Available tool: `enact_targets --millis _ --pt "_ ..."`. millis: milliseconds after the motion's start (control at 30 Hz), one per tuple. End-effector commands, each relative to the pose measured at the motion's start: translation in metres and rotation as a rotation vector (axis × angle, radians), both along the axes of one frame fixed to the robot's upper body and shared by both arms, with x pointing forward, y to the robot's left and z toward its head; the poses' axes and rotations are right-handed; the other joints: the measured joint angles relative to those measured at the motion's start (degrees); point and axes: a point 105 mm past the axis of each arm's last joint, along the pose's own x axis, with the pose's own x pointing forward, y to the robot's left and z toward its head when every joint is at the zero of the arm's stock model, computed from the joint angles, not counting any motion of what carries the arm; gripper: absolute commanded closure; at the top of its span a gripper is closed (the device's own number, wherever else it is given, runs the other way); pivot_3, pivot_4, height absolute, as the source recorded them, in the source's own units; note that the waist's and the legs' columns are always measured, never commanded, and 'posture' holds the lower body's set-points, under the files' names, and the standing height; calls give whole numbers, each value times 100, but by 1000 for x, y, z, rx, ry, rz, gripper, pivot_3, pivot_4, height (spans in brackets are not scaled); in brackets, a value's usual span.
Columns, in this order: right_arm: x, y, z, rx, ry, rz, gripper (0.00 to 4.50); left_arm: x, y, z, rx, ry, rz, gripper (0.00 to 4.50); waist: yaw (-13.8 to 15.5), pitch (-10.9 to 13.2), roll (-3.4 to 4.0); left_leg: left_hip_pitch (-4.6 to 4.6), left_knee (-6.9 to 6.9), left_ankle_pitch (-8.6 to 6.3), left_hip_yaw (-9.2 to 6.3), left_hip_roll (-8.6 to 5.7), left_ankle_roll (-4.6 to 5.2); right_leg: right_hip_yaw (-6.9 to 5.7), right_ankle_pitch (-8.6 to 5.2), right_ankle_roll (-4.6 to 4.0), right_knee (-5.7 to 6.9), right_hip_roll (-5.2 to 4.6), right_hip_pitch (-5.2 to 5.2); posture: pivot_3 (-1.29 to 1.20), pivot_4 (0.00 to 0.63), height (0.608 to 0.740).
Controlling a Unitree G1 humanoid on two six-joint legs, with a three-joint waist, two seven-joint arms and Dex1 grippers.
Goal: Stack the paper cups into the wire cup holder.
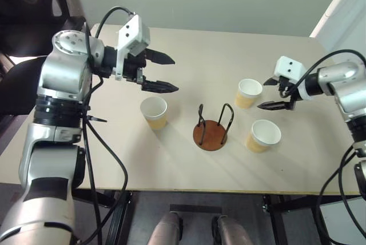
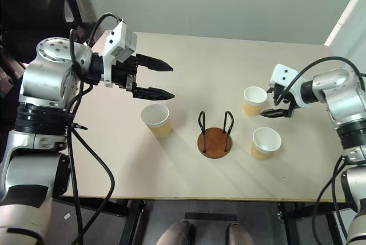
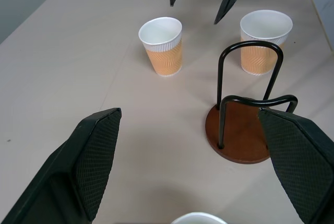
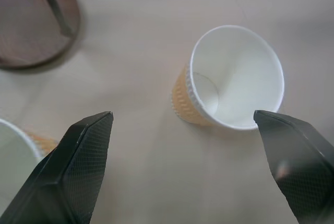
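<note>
I should move my right gripper forward before it closes on the cup, since its fingers span tabletop, short of the far paper cup's white rim.
Three tan paper cups stand upright on the table around the wire cup holder, whose brown disc base carries two black wire loops and holds nothing. One cup is left of the holder, one far right, one near right. My left gripper hangs open above and behind the left cup, pointing right. My right gripper is open just right of the far right cup, its fingers spread to either side of it without touching. Both grippers are empty.
The holder base and the near right cup lie beyond and beside the right gripper. In the left wrist view the holder stands ahead between two cups. A black chair is at the table's far left.
</note>
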Motion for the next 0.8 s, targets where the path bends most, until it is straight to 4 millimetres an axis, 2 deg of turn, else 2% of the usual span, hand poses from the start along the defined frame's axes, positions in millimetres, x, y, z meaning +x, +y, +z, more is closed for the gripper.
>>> enact_targets --millis 33,467,567,700,800 --pt "7 1 11 -37 -42 19 6 -3 3 10 -6 -41 7 0 -2 0 0 0 -1 0 0 0 0 -2 -1 -4 0 0 0 0 150 740" --pt "23 16 -2 -130 -31 72 6 -3 6 6 3 -39 27 0 4 0 0 0 -67 25 -1 1 -43 -4 0 -36 -3 -3 -26 0 150 740" --pt "26 20 -4 -124 -32 79 567 -3 6 4 7 -37 30 0 2 0 0 0 -91 35 -1 2 -56 -4 -2 -43 -2 -4 -37 0 150 740" --pt "25 21 -5 -109 -21 85 1950 -4 7 0 15 -29 29 0 2 0 0 0 -102 38 -1 6 -61 -7 -5 -48 -1 -3 -43 0 150 740" --pt "20 26 5 -42 -1 102 3066 -6 9 -3 24 -14 18 0 2 0 0 -2 -103 38 -1 5 -62 -7 -5 -48 -1 -3 -42 0 150 740"
